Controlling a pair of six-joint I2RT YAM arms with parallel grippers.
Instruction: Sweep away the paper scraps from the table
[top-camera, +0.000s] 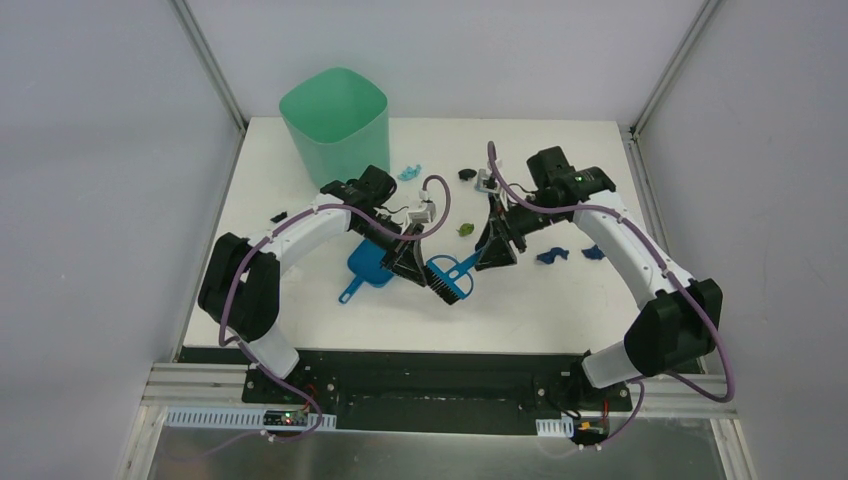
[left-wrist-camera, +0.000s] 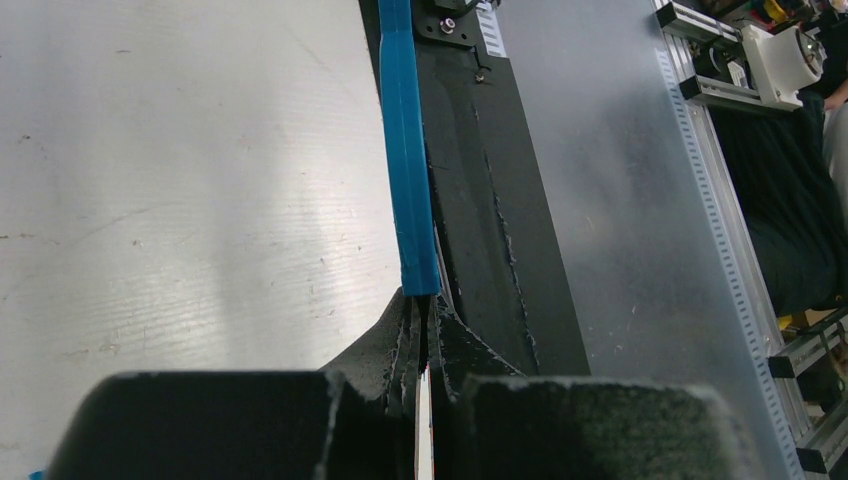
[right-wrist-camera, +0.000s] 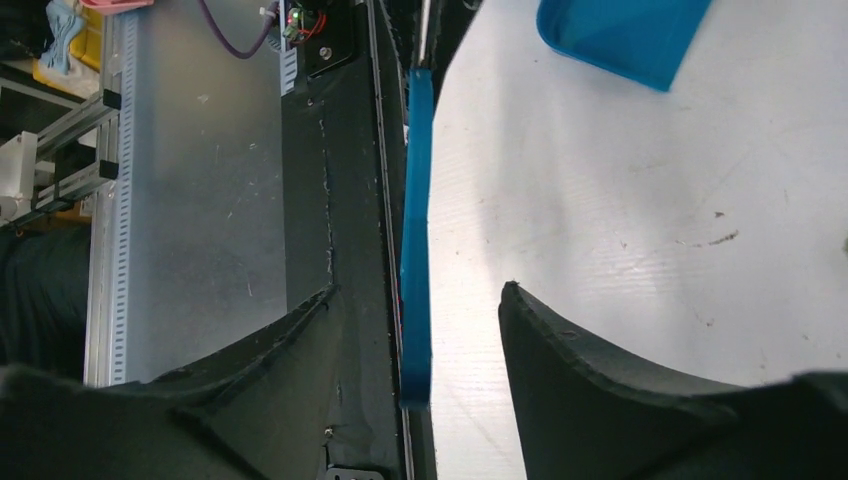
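I should now close my right gripper on the brush's loose blue end (top-camera: 475, 259) (right-wrist-camera: 416, 366), because that end is between my fingers and reaches well past them.
My left gripper (top-camera: 418, 268) is shut on one end of the blue hand brush (top-camera: 452, 274), whose black bristles point toward the near edge. In the left wrist view the jaws (left-wrist-camera: 425, 310) pinch the brush's black bristles, just below its blue edge (left-wrist-camera: 407, 150). My right gripper (top-camera: 494, 256) is open, its fingers either side of the brush's other end (right-wrist-camera: 415, 300) without touching it. The blue dustpan (top-camera: 367, 267) lies on the table (top-camera: 560, 310) just left of the left gripper, and shows in the right wrist view (right-wrist-camera: 625, 35). Paper scraps lie scattered: light blue (top-camera: 409, 172), black (top-camera: 466, 173), olive green (top-camera: 465, 229), dark blue (top-camera: 551, 255).
A mint-green bin (top-camera: 335, 120) stands at the table's back left. Another dark blue scrap (top-camera: 593, 252) lies under the right arm, and a black one (top-camera: 279, 216) lies near the left edge. The table's black front edge (top-camera: 430, 360) runs along the near side.
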